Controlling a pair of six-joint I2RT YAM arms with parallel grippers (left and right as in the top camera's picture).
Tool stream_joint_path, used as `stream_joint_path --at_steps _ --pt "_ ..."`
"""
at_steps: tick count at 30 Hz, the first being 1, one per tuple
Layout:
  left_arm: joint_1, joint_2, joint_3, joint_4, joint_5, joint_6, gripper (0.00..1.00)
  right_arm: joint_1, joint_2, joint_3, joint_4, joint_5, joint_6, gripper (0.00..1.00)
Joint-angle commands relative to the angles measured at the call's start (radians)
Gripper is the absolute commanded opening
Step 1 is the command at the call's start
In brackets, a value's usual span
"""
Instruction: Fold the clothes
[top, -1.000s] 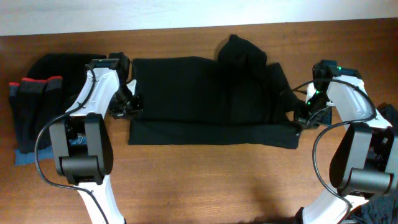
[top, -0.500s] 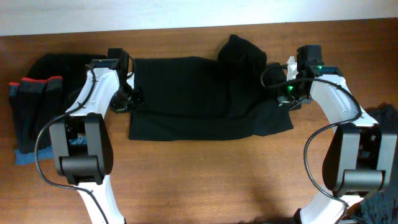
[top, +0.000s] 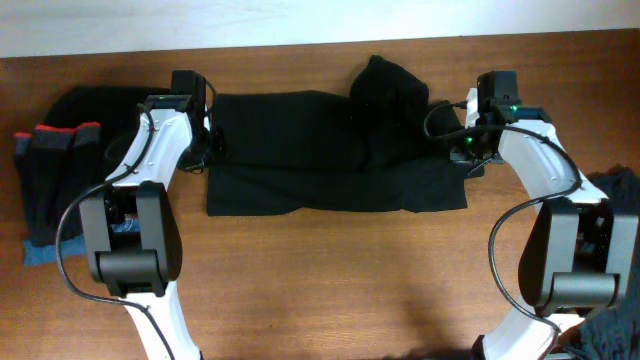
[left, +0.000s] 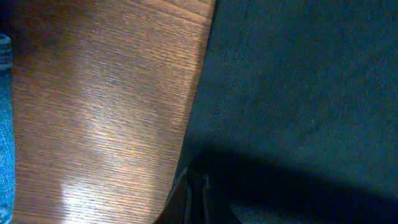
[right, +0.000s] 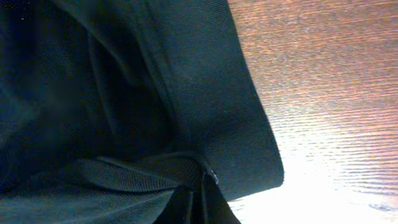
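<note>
The held edge of the black garment is low along the tabletop at my fingers. My left gripper needs to let go of the garment.
The long black garment (top: 320, 150) of the clothes lies spread across the middle of the table, with a bunched hump (top: 388, 85) at its far edge. My left gripper (top: 207, 148) is shut on the garment's left edge, and its fingertips (left: 194, 200) are pinched together in dark fabric (left: 298, 93). At the right edge, my right gripper (top: 466, 152) is shut on a fold of the garment. Its closed fingertips (right: 198, 200) pinch the ribbed cloth (right: 124, 93) just above the wood. Small white print shows on the dark cloth.
A pile of dark clothes with red trim (top: 60, 165) lies at the far left, with a blue cloth (top: 40, 255) at its near end. More dark fabric (top: 615, 325) sits at the right edge. Bare wooden table (top: 330, 280) stretches along the near side.
Both grippers have moved toward the far side with the garment's side edges in them. The right one travelled further. The garment's near hem has drawn back from the table's front.
</note>
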Motion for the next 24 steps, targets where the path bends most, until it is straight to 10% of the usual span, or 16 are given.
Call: stream_joint_path --at_steps 1,8,12,14,21,24 --pt "0.006 -0.037 -0.001 0.005 -0.033 -0.018 0.01 0.002 0.018 -0.003 0.000 0.041 -0.009 0.04" --pt "0.006 -0.037 -0.001 0.002 -0.029 -0.018 0.12 0.002 0.076 -0.003 0.013 0.042 -0.009 0.05" --pt "0.002 -0.037 0.000 -0.005 -0.029 -0.017 0.55 0.002 0.075 0.000 0.023 0.042 -0.009 0.30" --pt "0.002 -0.038 0.000 -0.020 -0.029 -0.016 0.61 0.001 0.074 0.008 0.018 0.042 -0.009 0.34" --pt "0.014 -0.071 0.000 -0.124 -0.029 -0.012 0.59 0.001 0.016 0.101 -0.051 0.042 -0.009 0.38" --pt "0.013 -0.101 0.000 -0.146 -0.025 -0.008 0.31 0.001 0.009 0.149 -0.098 0.041 -0.009 0.37"
